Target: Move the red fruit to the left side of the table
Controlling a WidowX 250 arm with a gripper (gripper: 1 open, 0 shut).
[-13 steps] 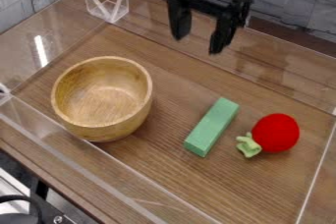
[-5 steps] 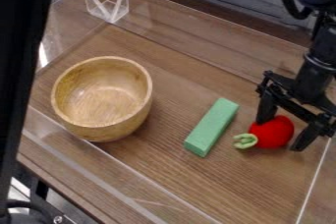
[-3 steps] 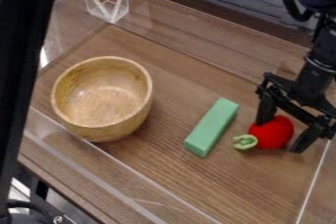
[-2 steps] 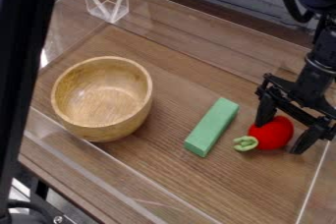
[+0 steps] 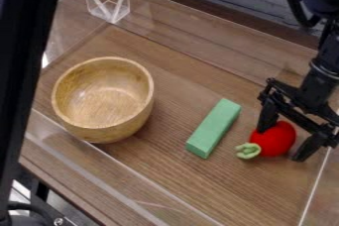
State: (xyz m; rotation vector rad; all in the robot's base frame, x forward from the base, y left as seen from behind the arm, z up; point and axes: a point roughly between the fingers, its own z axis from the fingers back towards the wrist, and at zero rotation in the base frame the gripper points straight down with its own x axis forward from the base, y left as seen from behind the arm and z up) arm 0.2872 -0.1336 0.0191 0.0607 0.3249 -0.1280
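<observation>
I need to pick up the red fruit by its round red body [image 5: 272, 142] with my gripper next, to move it left.
The red fruit [image 5: 275, 140] lies on the table [image 5: 172, 76] at the right, its pale green leafy stem [image 5: 248, 150] pointing left. My black gripper [image 5: 287, 129] has come down from above and straddles the fruit. Its fingers [image 5: 264, 112] stand wide apart on either side, open, and the fruit still rests on the wood. Part of the fruit is hidden behind the fingers.
A green rectangular block [image 5: 213, 127] lies just left of the fruit. A wooden bowl [image 5: 102, 97] sits at the left of the table. Low clear acrylic walls [image 5: 106, 6] border the tabletop, one close to the right of the gripper. A dark out-of-focus bar [image 5: 24, 71] crosses the left edge.
Since one second ago the gripper has sunk slightly lower around the red fruit. The block and bowl have not moved, but the fruit has shifted slightly toward the front.
</observation>
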